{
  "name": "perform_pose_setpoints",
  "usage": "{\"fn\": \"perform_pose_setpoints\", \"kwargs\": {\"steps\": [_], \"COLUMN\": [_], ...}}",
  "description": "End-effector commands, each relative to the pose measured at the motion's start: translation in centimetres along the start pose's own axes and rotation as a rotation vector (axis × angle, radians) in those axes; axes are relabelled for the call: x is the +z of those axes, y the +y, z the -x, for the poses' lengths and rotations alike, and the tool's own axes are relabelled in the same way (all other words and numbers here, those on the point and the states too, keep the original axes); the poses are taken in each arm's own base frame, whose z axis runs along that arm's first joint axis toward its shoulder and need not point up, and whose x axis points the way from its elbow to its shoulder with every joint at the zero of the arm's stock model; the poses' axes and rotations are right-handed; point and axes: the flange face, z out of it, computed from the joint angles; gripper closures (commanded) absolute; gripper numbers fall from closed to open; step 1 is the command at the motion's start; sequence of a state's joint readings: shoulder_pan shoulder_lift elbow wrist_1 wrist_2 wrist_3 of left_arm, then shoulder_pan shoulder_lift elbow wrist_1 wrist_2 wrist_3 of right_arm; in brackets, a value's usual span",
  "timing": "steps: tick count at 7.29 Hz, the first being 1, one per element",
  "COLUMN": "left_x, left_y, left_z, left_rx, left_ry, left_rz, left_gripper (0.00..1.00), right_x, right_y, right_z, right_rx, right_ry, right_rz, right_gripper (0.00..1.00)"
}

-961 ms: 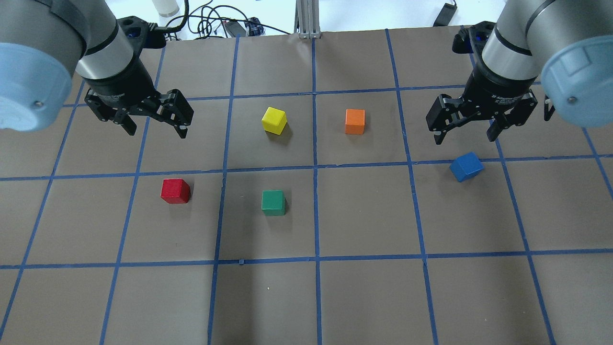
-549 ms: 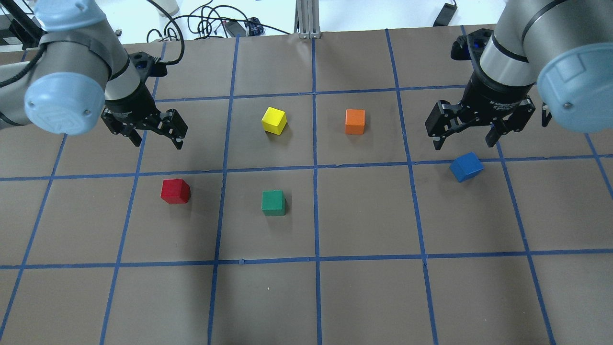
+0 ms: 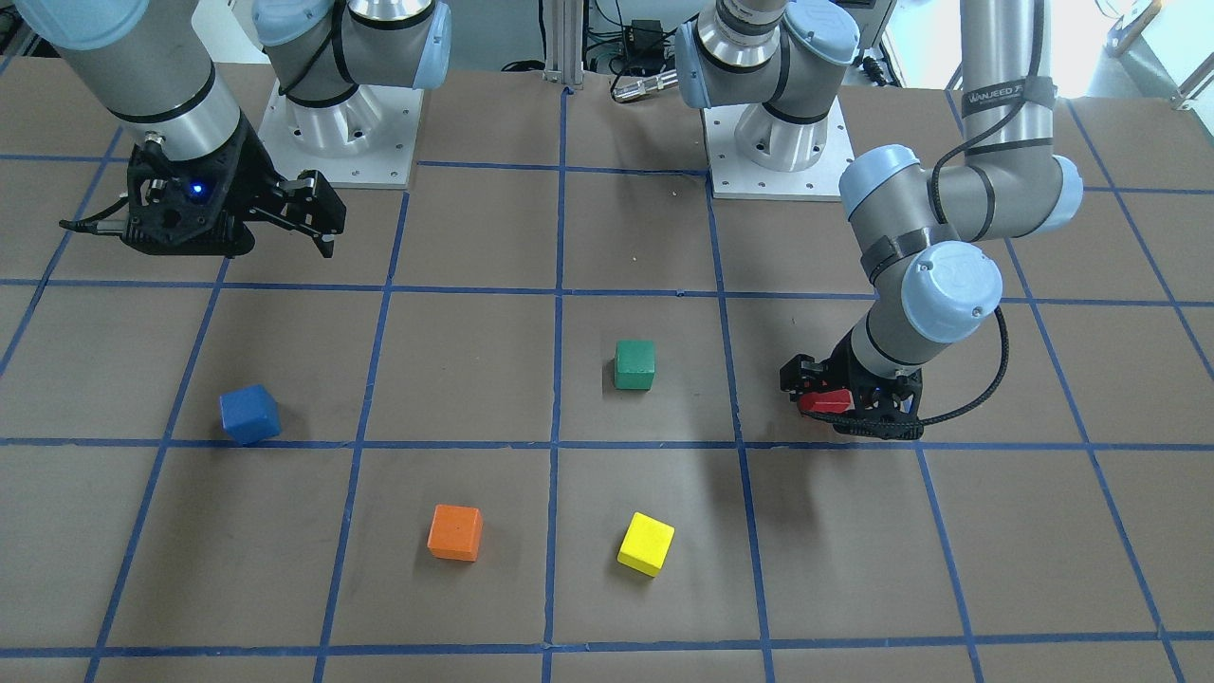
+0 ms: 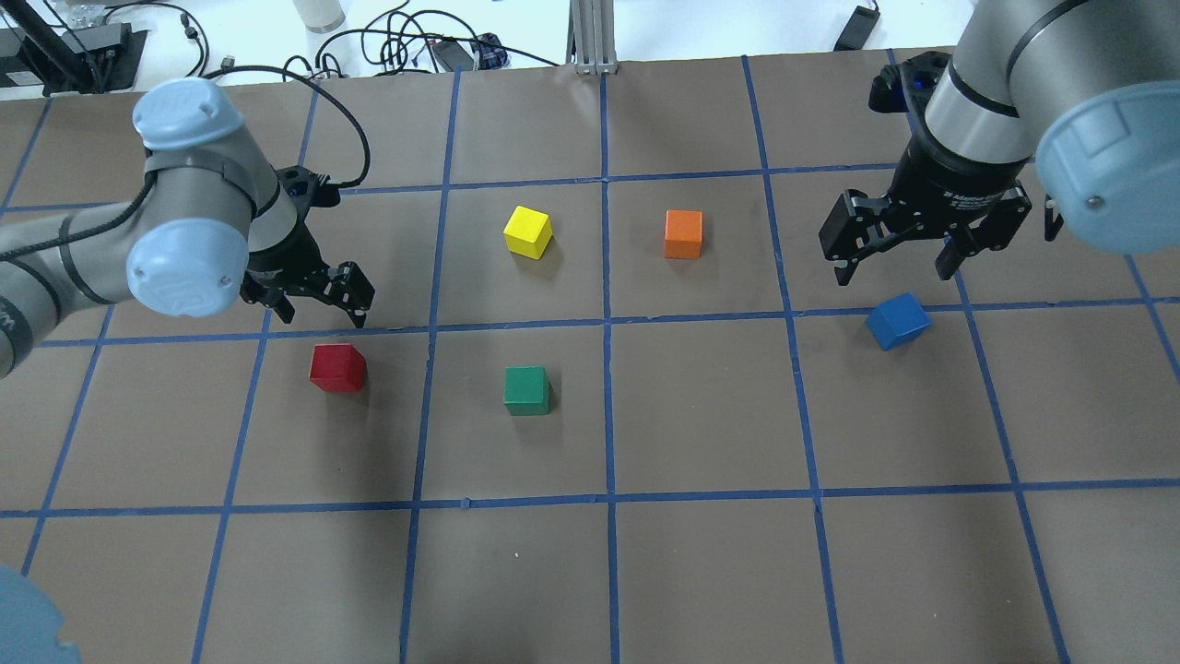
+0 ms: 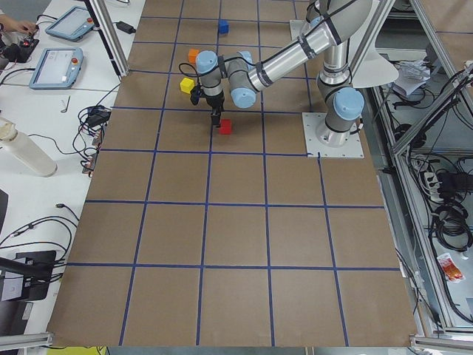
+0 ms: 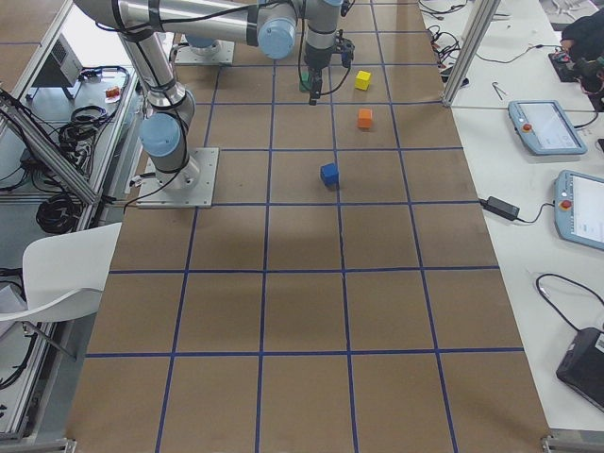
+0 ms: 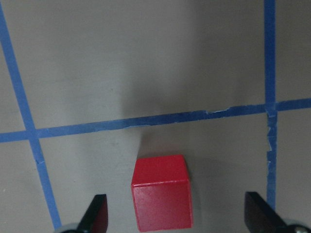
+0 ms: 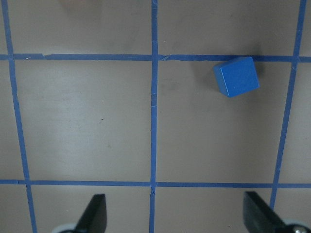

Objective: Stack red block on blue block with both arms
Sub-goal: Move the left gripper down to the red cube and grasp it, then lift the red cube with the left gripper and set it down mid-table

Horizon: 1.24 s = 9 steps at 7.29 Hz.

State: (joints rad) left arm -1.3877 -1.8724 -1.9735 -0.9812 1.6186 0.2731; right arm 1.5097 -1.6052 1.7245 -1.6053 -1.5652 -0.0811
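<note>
The left gripper picks up the red block (image 3: 821, 400) by its opposite sides next, to set it down in the middle of the table.
The red block (image 4: 337, 367) sits on the brown table at the left. My left gripper (image 4: 313, 300) is open and hovers low just over it, not touching. In the left wrist view the red block (image 7: 162, 198) lies between the spread fingertips (image 7: 95, 213). In the front view the red block (image 3: 821, 400) shows under the left gripper (image 3: 839, 403). The blue block (image 4: 897, 320) sits turned at the right. My right gripper (image 4: 908, 244) is open and empty, higher up and just behind it. The blue block (image 8: 236, 76) shows ahead in the right wrist view.
A green cube (image 4: 526, 390) sits right of the red block. A yellow cube (image 4: 528, 231) and an orange cube (image 4: 683, 233) sit farther back in the middle. Blue tape lines grid the table (image 4: 701, 572). Cables lie beyond the far edge.
My left arm has come down and toward the red block, its gripper still open. The right gripper has barely moved. No block has moved.
</note>
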Motion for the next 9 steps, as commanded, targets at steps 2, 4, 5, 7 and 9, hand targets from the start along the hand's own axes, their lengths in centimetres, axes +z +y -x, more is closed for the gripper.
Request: {"fn": "perform_pose_setpoints", "kwargs": {"steps": [2, 4, 5, 7, 9], "left_x": [3.9, 2.7, 0.4, -5.8, -11.2], "left_y": [0.6, 0.3, -0.5, -5.3, -7.5], "left_z": [0.3, 0.5, -0.6, -7.5, -17.7], "left_rx": [-0.01, 0.003, 0.023, 0.07, 0.06], "left_ry": [-0.001, -0.01, -0.021, 0.044, 0.051], "left_rz": [-0.022, -0.041, -0.069, -0.098, -0.1], "left_gripper": [0.56, 0.94, 0.95, 0.99, 0.99], "right_x": [0.0, 0.2, 0.3, 0.1, -0.1], "right_y": [0.0, 0.0, 0.1, 0.1, 0.0], "right_z": [0.0, -0.1, -0.1, -0.3, -0.3], "right_rx": [0.0, 0.002, 0.002, 0.002, 0.0], "right_ry": [0.001, 0.0, 0.003, 0.017, 0.019], "right_rz": [0.004, 0.007, 0.012, 0.006, 0.0], "right_gripper": [0.0, 0.0, 0.0, 0.0, 0.0]}}
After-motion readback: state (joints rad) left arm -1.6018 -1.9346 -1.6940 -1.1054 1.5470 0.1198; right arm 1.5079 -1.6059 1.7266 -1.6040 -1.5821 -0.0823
